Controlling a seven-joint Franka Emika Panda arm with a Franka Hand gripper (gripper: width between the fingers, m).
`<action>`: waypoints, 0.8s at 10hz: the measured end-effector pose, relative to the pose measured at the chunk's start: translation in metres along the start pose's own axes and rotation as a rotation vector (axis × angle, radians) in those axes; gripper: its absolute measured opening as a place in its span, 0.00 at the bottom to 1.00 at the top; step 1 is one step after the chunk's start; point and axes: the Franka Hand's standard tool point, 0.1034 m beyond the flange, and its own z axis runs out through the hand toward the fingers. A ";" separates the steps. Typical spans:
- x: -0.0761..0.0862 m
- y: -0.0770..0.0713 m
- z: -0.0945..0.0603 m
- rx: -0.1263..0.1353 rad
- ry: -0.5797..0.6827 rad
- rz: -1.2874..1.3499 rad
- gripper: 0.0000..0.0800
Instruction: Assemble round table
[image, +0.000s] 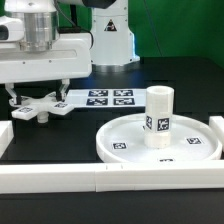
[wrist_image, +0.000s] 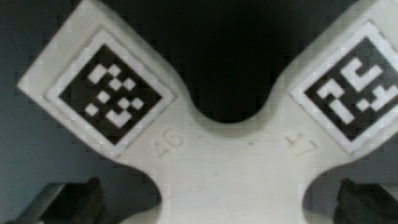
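The cross-shaped piece should go onto the cylinder post (image: 160, 117), so my gripper should grab it by its middle (image: 42, 104) next.
The white cross-shaped piece (image: 36, 109) lies on the black table at the exterior view's left. My gripper (image: 38, 97) is right above it, open, with a finger on each side of it. In the wrist view the cross-shaped piece (wrist_image: 222, 150) fills the picture with two tagged arms. My gripper (wrist_image: 217, 208) straddles its middle, and a dark gap shows between each dark finger (wrist_image: 71, 203) and the piece. The large round disc (image: 115, 141) lies at the exterior view's right. The short cylinder post (image: 160, 117) stands upright on it.
The marker board (image: 110, 98) lies behind, between the cross-shaped piece and the disc. White border rails run along the front (image: 100, 182) and the left (image: 4, 135). The robot base stands at the back.
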 end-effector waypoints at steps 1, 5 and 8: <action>0.000 0.000 0.003 0.000 -0.003 -0.001 0.81; -0.003 0.000 0.012 -0.003 -0.011 -0.017 0.81; -0.003 0.000 0.012 -0.002 -0.012 -0.017 0.78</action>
